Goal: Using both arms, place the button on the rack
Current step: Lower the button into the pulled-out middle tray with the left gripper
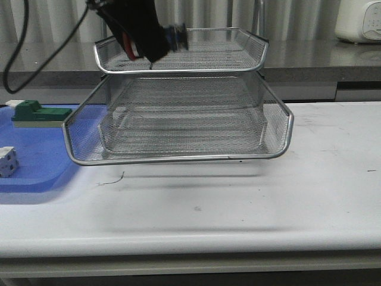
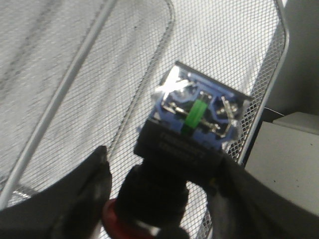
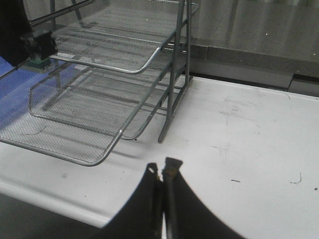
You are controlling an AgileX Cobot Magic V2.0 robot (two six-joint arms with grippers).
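Note:
My left gripper should lower the button before it lets go, as it hangs high above the lower tray's mesh bottom.
My left gripper (image 1: 156, 52) is shut on the button (image 1: 176, 37) and holds it above the pulled-out middle tray of the silver wire rack (image 1: 178, 113). In the left wrist view the button (image 2: 192, 129) shows its blue and black body with a green tab, its red head low between my fingers (image 2: 84, 194), over the mesh of the rack (image 2: 99, 74). My right gripper (image 3: 163, 172) is shut and empty above the white table, to the right of the rack (image 3: 119, 64). It does not show in the front view.
A flat blue tray (image 1: 41, 161) lies left of the rack with a green block (image 1: 37, 113) and a white cube part (image 1: 7, 162) on it. The middle rack tray is slid out toward the table's front. A white appliance (image 1: 360, 21) stands at the back right.

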